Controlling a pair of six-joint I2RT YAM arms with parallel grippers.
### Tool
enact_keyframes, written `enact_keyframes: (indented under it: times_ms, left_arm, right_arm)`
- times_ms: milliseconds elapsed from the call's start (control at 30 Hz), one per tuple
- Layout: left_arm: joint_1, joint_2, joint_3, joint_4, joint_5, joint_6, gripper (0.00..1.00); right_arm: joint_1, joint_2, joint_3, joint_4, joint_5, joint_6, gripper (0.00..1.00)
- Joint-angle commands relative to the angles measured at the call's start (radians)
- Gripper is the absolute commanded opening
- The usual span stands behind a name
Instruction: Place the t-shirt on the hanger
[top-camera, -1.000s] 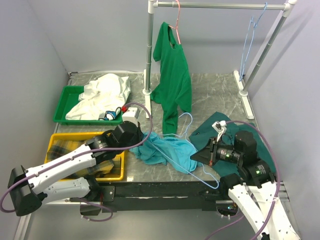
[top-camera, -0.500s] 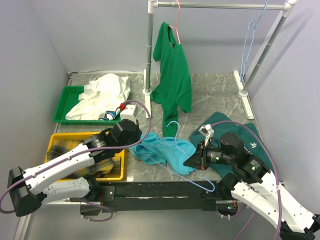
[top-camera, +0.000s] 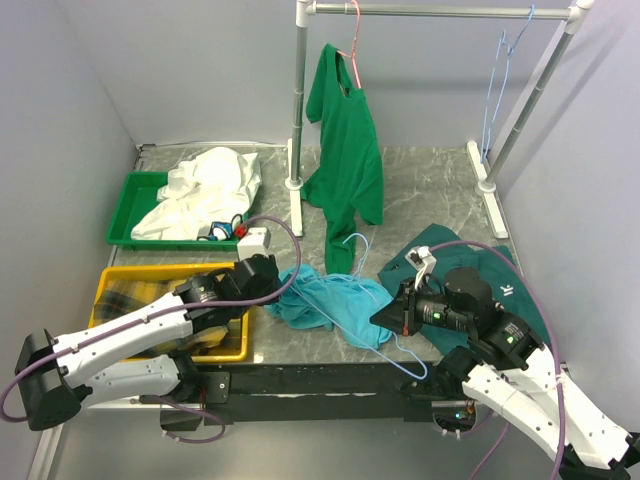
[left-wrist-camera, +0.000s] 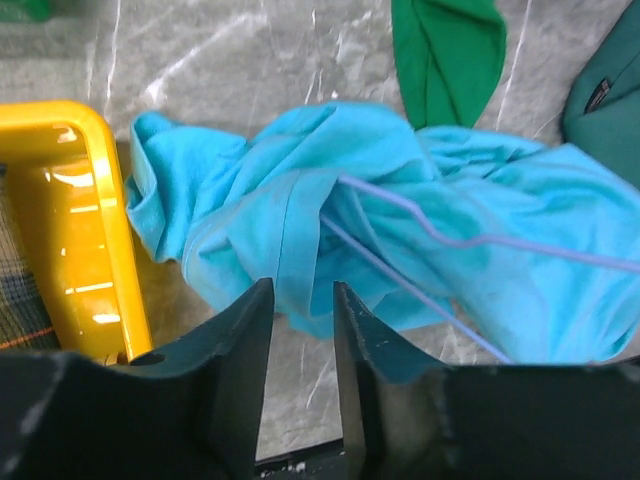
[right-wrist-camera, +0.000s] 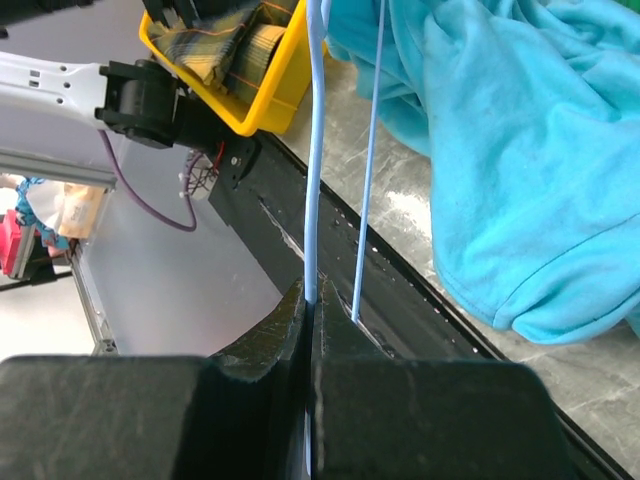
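Observation:
My left gripper grips the t-shirt's edge fold (top-camera: 288, 293) (left-wrist-camera: 299, 266) next, where the hanger's wire enters, to pull the cloth over the hanger.
The turquoise t-shirt (top-camera: 330, 305) lies crumpled near the table's front edge, and fills the left wrist view (left-wrist-camera: 420, 200). The light-blue wire hanger (top-camera: 406, 352) runs through and over it, with its hook (top-camera: 352, 240) pointing toward the back. My right gripper (top-camera: 386, 316) is shut on the hanger's wire (right-wrist-camera: 313, 150) at the shirt's right side, a little above the front edge (right-wrist-camera: 312, 295). My left gripper (top-camera: 276, 292) stands open at the shirt's left edge; a fold of cloth lies just at its fingertips (left-wrist-camera: 303, 292), not pinched.
A yellow bin (top-camera: 108, 285) with plaid cloth sits beside my left arm. Behind it is a green tray (top-camera: 125, 205) of white cloth. A green shirt (top-camera: 350, 150) hangs from the rack (top-camera: 298, 100). Another blue hanger (top-camera: 495, 90) hangs at right. A dark teal garment (top-camera: 425, 248) lies under my right arm.
My left gripper has opened and let go of the shirt's left edge, drawing back a little. My right gripper, still shut on the hanger, has shifted left toward the shirt.

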Motion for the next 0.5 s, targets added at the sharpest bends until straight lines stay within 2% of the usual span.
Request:
enact_keyframes:
  times_ms: [0,333,467]
  left_arm:
    - [-0.02,0.015,-0.008,-0.01,-0.049,-0.042,0.42]
    - [-0.032,0.121,-0.013,0.026,-0.105,-0.036,0.48]
    - [-0.032,0.145,-0.002,0.033,-0.16,-0.022,0.37]
  right_arm:
    - [0.005,0.006,0.016,0.068,-0.004,-0.001,0.0]
    - [0.007,0.002,-0.006,0.081,-0.036,-0.001,0.0]
    - [0.008,0.006,-0.013,0.094,-0.073,-0.001,0.0]
